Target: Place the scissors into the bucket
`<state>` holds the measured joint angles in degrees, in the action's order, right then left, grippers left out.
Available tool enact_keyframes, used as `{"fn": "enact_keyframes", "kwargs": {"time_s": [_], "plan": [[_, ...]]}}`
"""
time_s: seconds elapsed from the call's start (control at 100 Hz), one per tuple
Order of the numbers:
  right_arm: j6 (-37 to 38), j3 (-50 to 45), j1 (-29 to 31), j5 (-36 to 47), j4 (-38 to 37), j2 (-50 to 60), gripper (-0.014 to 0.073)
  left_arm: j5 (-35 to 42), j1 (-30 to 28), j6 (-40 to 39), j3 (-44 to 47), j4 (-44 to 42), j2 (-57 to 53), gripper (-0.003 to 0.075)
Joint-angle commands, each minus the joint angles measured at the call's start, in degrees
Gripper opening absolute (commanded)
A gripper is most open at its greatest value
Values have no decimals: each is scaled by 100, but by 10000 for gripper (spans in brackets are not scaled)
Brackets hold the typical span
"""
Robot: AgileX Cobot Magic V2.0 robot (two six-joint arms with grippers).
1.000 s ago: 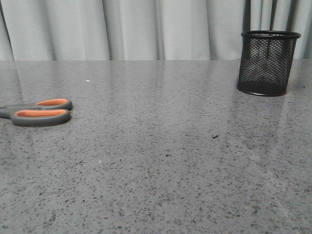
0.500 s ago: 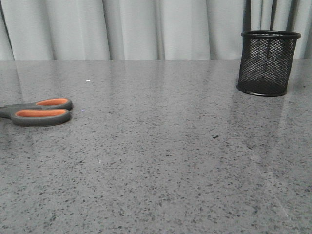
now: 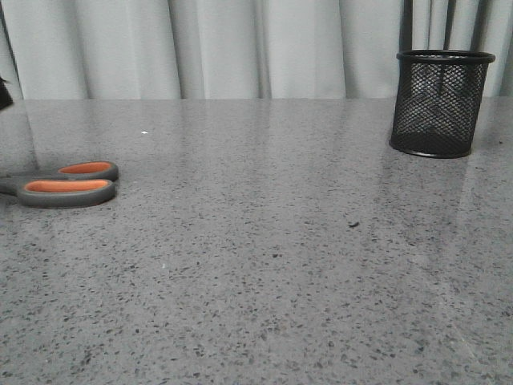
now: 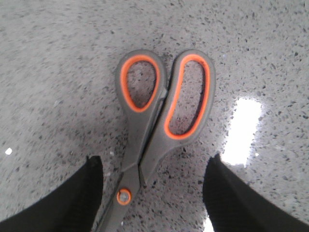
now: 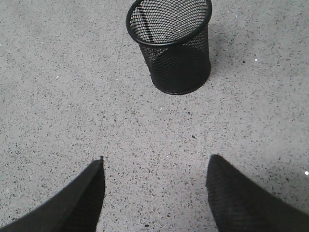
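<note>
It isn't time for my left gripper to close yet: my fingers are above the scissors' grey handles in the left wrist view and would miss them now. My left gripper needs to lower first, then close.
The scissors (image 3: 68, 184) lie flat at the table's far left, dark grey handles with orange lining, blades running off the left edge. In the left wrist view my left gripper (image 4: 154, 159) is open above them. Its black fingers (image 4: 72, 198) stand either side of the scissors (image 4: 164, 96) near the pivot, not touching. The bucket (image 3: 439, 103), a black wire-mesh cup, stands upright at the back right. In the right wrist view my right gripper (image 5: 157, 162) is open and holds nothing, a short way from the bucket (image 5: 171, 46).
The grey speckled table (image 3: 264, 265) runs back to a pale curtain (image 3: 240, 48). A dark sliver of the left arm (image 3: 4, 92) shows at the left edge. A bright light reflection (image 4: 241, 130) lies beside the scissors.
A dark part of the left arm has come into the front view at the far left edge. The scissors and the bucket have not moved.
</note>
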<state>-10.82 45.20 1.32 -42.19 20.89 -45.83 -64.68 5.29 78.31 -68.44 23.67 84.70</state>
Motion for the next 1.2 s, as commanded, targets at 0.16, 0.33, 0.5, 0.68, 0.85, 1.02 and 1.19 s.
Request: {"fn": "enact_keyframes", "kwargs": {"time_s": [0.16,0.33,0.5,0.68,0.85,1.02,1.19], "plan": [[-109,205,2,284,28,-50,412,176,324,187,-426,-472,283,417],[-109,205,2,284,28,-61,412,165,383,222,-523,-718,466,417],[-109,205,2,284,28,-61,412,156,383,486,-523,-718,600,417],[-109,205,2,284,28,-61,412,23,383,495,-523,-718,815,417],[-109,205,2,281,28,-61,412,36,383,529,-523,-718,911,417],[-109,205,2,281,28,-61,412,69,383,632,-523,-631,966,417],[-109,205,2,271,28,-61,412,-75,383,632,-523,-569,1098,400]]}}
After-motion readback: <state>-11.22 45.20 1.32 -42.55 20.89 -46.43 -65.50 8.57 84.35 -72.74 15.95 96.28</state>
